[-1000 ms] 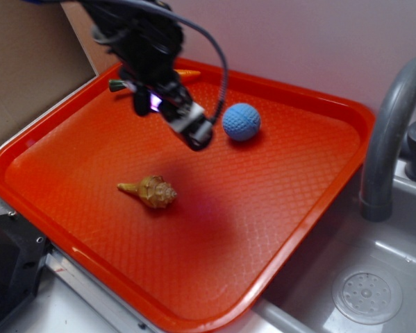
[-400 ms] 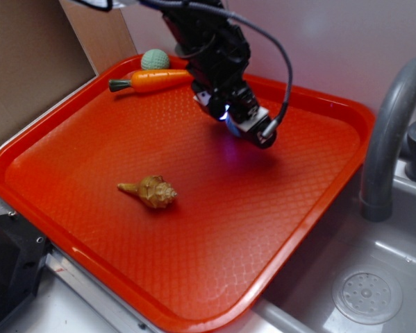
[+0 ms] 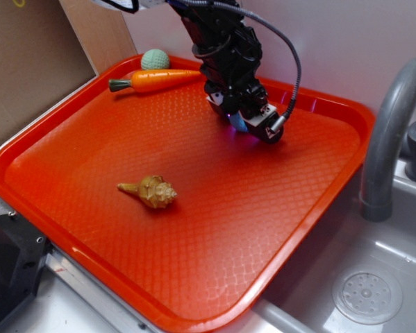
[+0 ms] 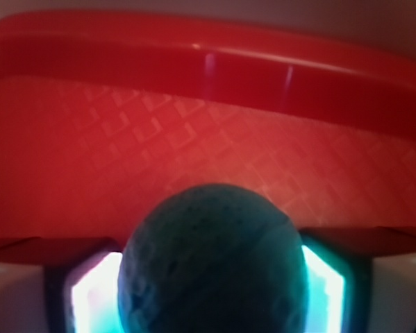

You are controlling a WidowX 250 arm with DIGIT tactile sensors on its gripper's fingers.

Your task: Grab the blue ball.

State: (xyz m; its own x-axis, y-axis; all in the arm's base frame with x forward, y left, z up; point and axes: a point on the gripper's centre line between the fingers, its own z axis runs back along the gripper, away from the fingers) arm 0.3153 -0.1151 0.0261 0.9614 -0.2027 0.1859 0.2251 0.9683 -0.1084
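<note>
The gripper will lift the blue ball from the orange tray, so it will grab the ball by its round dimpled sides.
The blue ball [image 4: 214, 267], round and dimpled, fills the lower middle of the wrist view between two lit fingers [image 4: 93, 298]. It rests on the orange tray [image 3: 214, 236], near the back rim. My gripper [image 3: 255, 127] reaches down over the ball in the exterior view and hides nearly all of it. The jaws stand open, one on each side of the ball and close to it. I cannot make out whether the pads touch it.
A pale green ball [image 3: 155, 60] and a toy carrot [image 3: 155, 80] lie at the tray's back left corner. A tan shell [image 3: 152, 192] lies left of the tray's middle. A grey faucet [image 3: 392, 132] and sink drain [image 3: 367, 297] are at the right, with cardboard [image 3: 27, 62] at the left.
My gripper has moved right from the tray's back left to over the blue ball, then dropped lower around it. The ball, once in plain sight, is now covered.
</note>
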